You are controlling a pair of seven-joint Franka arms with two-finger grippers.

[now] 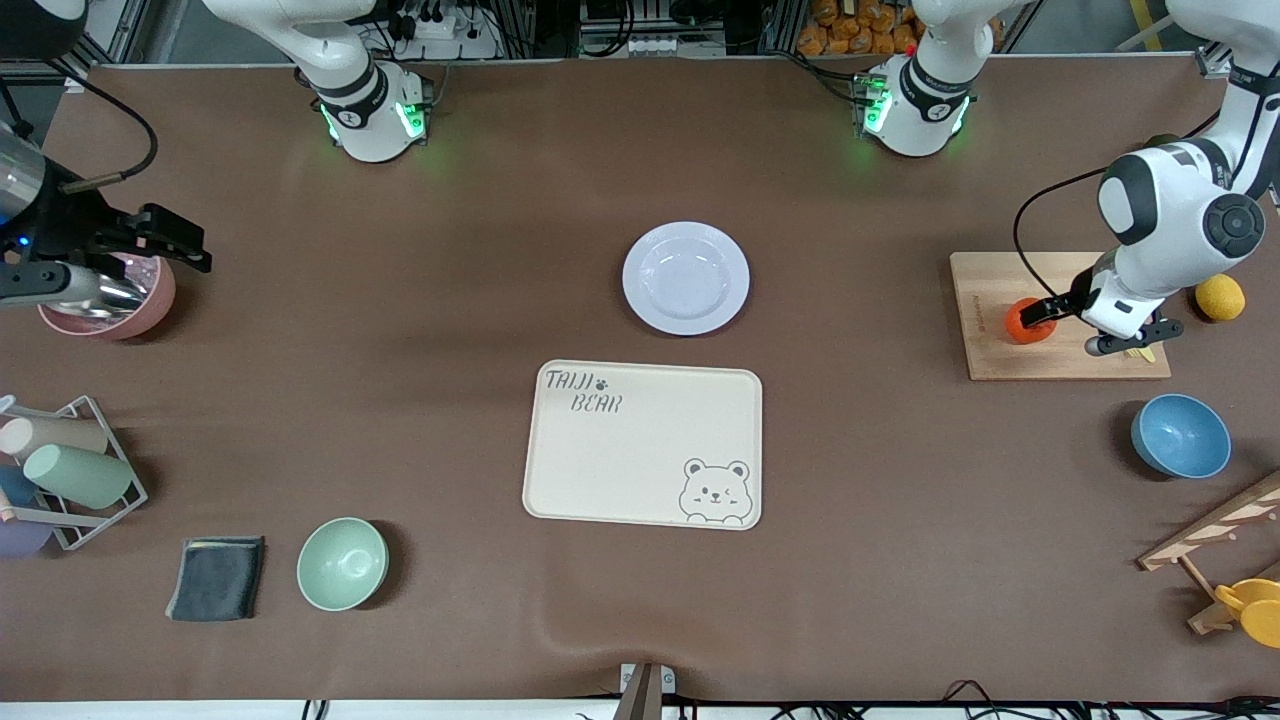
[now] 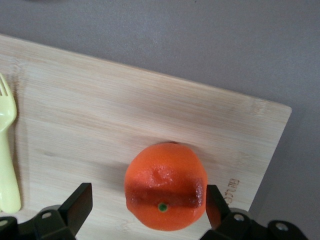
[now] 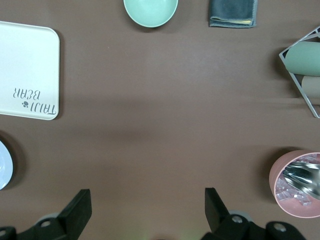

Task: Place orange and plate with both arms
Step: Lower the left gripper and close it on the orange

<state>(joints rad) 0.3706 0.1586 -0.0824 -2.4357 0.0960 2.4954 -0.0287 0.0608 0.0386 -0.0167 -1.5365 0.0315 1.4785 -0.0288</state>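
My left gripper will next place the orange on the plate [image 1: 686, 277], and it will grab the orange by its round middle [image 1: 1029, 322] for that.
The orange [image 1: 1026, 321] lies on a wooden cutting board [image 1: 990, 290] toward the left arm's end of the table. My left gripper [image 1: 1085, 328] hangs low over the board, open. In the left wrist view its fingers [image 2: 80, 205] stand on either side of the orange [image 2: 166, 192]; one is close against the fruit, the other apart from it. The plate [image 1: 686, 277] lies at the table's middle, farther from the front camera than the bear tray [image 1: 642, 443]. My right gripper [image 1: 175, 245] is open and empty over bare table, beside the pink bowl [image 1: 150, 305].
A yellow fork [image 2: 7, 160] lies on the board and a lemon [image 1: 1220, 297] lies beside the board. A blue bowl [image 1: 1180, 435] and a wooden rack [image 1: 1215, 540] are nearer the camera. A mint bowl [image 1: 342, 563], grey cloth [image 1: 217, 577] and cup rack [image 1: 70, 470] are toward the right arm's end.
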